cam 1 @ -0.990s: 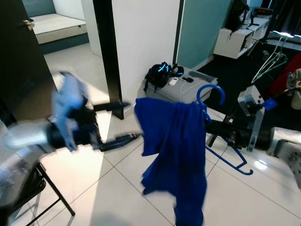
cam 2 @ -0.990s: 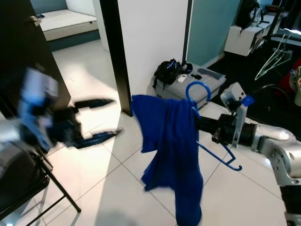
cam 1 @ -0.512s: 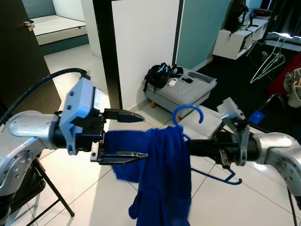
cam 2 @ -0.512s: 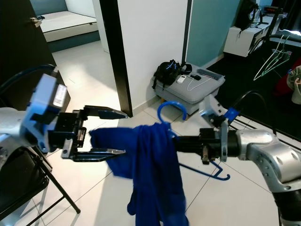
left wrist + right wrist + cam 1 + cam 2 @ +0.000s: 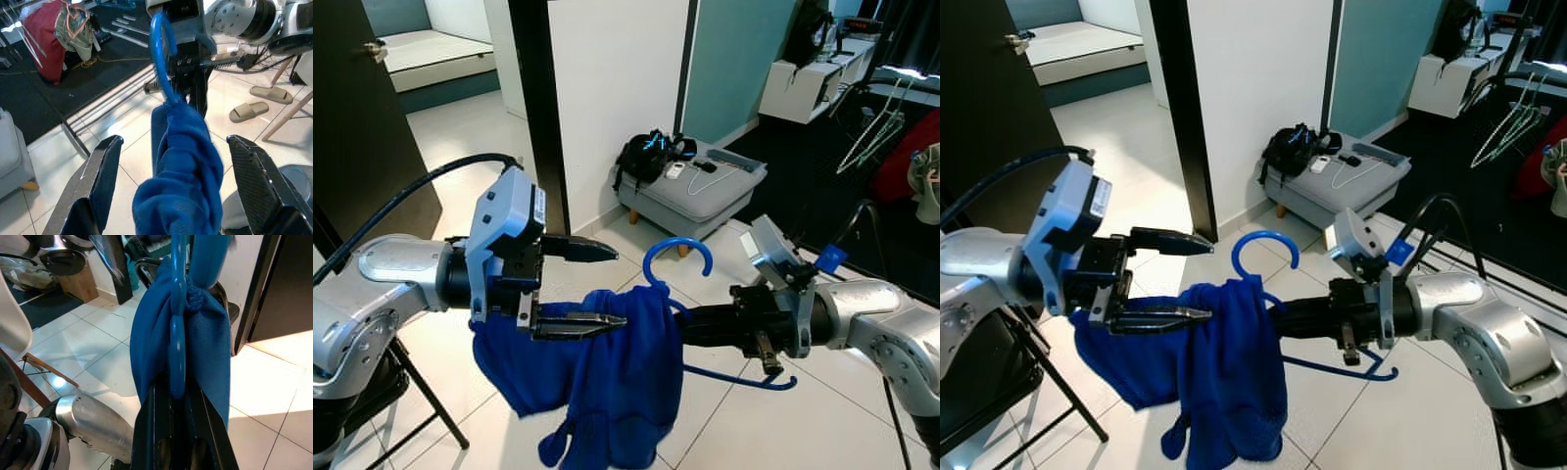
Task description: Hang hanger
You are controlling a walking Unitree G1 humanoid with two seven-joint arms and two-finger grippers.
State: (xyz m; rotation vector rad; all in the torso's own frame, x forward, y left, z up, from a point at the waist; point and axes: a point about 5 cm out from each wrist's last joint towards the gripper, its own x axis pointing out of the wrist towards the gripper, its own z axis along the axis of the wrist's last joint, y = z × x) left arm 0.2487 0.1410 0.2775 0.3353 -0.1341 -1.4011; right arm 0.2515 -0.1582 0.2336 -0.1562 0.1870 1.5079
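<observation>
I will next use my left gripper to pinch the garment by its bunched shoulder fold [image 5: 602,304], which stands up along the hanger, because the garment's lower cloth [image 5: 617,416] hangs loose.
A blue plastic hanger [image 5: 677,257] carries a dark blue garment [image 5: 607,382] that hangs bunched below its hook. My right gripper [image 5: 690,324] reaches in from the right and is shut on the hanger's body, its fingertips buried in the cloth; the right wrist view shows the hanger [image 5: 177,333] pinched between the black fingers [image 5: 146,431]. My left gripper [image 5: 619,286] comes from the left and is open, one finger behind the garment and one in front of it. In the left wrist view the garment [image 5: 183,181] and hook [image 5: 161,54] sit between the spread fingers [image 5: 100,178].
A grey footstool [image 5: 700,191] with a black bag [image 5: 648,155] stands behind, beside a black door frame [image 5: 533,108]. A dark door [image 5: 362,127] and a folding chair [image 5: 372,392] are at left. Light hangers [image 5: 871,127] hang at far right. Slippers [image 5: 249,110] lie on the tiled floor.
My left gripper barely moved and now straddles the garment. The right gripper carried the hanger leftward and lower, and the cloth now hangs behind the left gripper's lower finger.
</observation>
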